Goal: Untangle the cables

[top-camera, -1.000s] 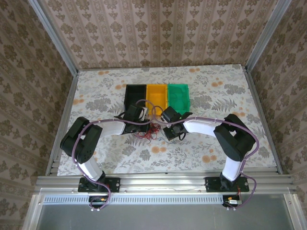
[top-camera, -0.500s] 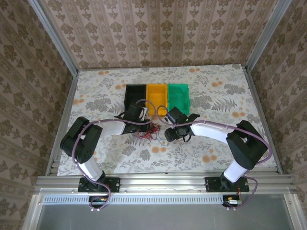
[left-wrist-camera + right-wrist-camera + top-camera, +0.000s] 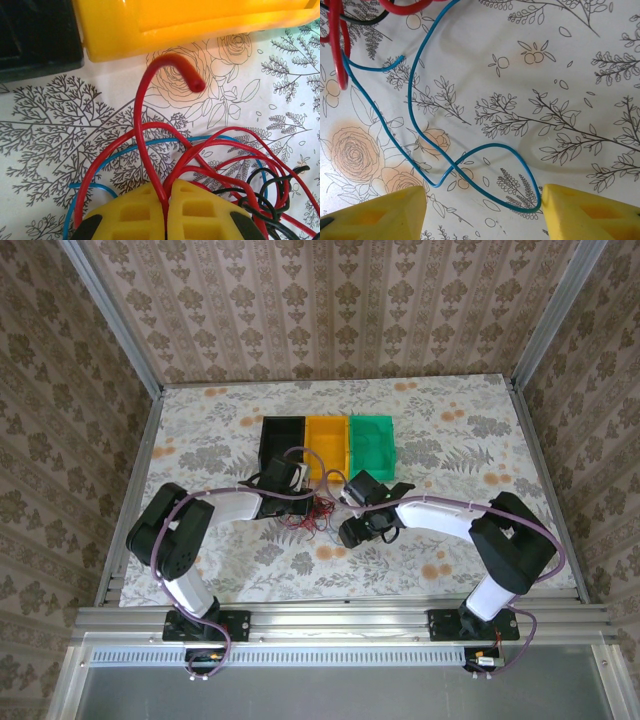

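My right gripper grabs the blue cable (image 3: 415, 107) at its loop clear of the tangle (image 3: 491, 194) next, to draw the cable free of the red cables.
The cables (image 3: 318, 512) lie in a red, black and blue tangle on the floral table, just in front of the bins. My left gripper (image 3: 166, 187) is shut on a red cable (image 3: 141, 125), pinched between the yellow fingertips; its free end curls up towards the yellow bin. A blue cable (image 3: 150, 144) and black cables (image 3: 260, 195) cross under the red loops. My right gripper (image 3: 483, 200) is open, its fingers wide apart over a loop of the blue cable (image 3: 415, 107) that rests on the table. In the top view it (image 3: 350, 532) sits right of the tangle.
A black bin (image 3: 283, 440), a yellow bin (image 3: 327, 443) and a green bin (image 3: 372, 445) stand in a row just behind the tangle. The yellow bin's wall (image 3: 190, 25) is close ahead of the left gripper. Patterned walls enclose the table.
My right gripper has opened and moved towards the near edge, beside the tangle. The left arm has stayed put, still shut on the red cable.
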Robot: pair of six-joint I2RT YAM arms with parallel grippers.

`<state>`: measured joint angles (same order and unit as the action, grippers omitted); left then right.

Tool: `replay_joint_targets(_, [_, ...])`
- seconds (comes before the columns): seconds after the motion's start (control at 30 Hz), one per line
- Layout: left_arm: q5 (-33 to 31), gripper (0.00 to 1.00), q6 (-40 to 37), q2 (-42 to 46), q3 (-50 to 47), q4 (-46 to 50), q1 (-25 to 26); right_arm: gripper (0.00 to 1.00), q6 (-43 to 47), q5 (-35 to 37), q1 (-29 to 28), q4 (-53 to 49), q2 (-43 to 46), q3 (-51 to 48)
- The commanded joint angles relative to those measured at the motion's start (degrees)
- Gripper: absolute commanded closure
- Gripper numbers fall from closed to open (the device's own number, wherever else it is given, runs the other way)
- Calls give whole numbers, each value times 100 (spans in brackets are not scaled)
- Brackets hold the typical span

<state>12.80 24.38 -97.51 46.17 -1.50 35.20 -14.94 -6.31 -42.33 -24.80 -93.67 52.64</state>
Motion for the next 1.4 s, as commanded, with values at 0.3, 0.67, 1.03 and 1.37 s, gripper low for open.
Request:
replay_joint_targets(0.3, [87,100,-40,-187,133,286,48,36,208,662,-316,-143,-521,374])
replay_joint_targets(0.67, [175,100,-91,-215,136,301,48,92,131,1011,-444,56,-626,374])
replay_joint_targets(1.03, [438,93,10,-228,86,414,-109,100,-1126,1810,1302,-173,657,-361])
replay_joint_targets(1.37, [582,75,92,-225,-2,411,-232,100,-1740,1324,3803,-265,2035,-913])
